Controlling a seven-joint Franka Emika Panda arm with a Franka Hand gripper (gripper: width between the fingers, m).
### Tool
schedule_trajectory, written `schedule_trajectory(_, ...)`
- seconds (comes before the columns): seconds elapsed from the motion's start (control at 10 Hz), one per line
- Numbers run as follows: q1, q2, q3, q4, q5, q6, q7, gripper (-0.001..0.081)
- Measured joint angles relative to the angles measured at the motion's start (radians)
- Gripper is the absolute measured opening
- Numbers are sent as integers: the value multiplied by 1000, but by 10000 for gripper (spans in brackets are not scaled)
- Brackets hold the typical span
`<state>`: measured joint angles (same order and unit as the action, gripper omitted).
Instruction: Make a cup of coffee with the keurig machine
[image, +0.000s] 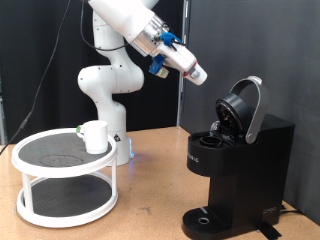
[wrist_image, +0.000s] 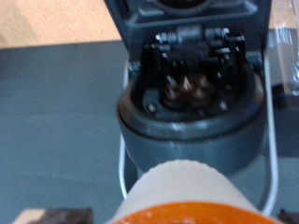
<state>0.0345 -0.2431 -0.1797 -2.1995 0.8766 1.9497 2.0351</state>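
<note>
The pale pod (wrist_image: 187, 187) hangs above and short of the open pod chamber (wrist_image: 187, 93), so the robot's gripper needs to keep holding it and first lower about 14 cm and move about 4 cm across, toward the pod chamber, as if I opened now, it would drop.
The keurig machine (image: 240, 165) stands at the exterior view's right with its domed lid (image: 243, 105) hinged up. In the wrist view its open pod chamber (wrist_image: 187, 93) lies straight ahead, dark inside. My gripper (image: 196, 72) hangs in the air above and to the left of the open lid. It is shut on a small pale pod with an orange-red top (wrist_image: 192, 196), which fills the near part of the wrist view. The white cup (image: 95, 136) stands on the top tier of a round white rack (image: 22, 160) at the exterior view's left, far from the gripper.
The rack has two tiers with dark mesh surfaces. The robot's white base (image: 110, 95) stands behind it on the wooden table (image: 150, 205). A black curtain hangs behind. The machine's round drip base (image: 205, 218) holds nothing.
</note>
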Motion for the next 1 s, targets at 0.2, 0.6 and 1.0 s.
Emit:
schedule_trajectory(0.2, 1, 29, 33, -31, -53, 106, 10, 337)
schedule_trajectory(0.6, 5, 102, 89, -52, -84, 203, 14, 337)
schedule_trajectory(1.0, 5, 133, 124, -71, -93, 236, 14, 337)
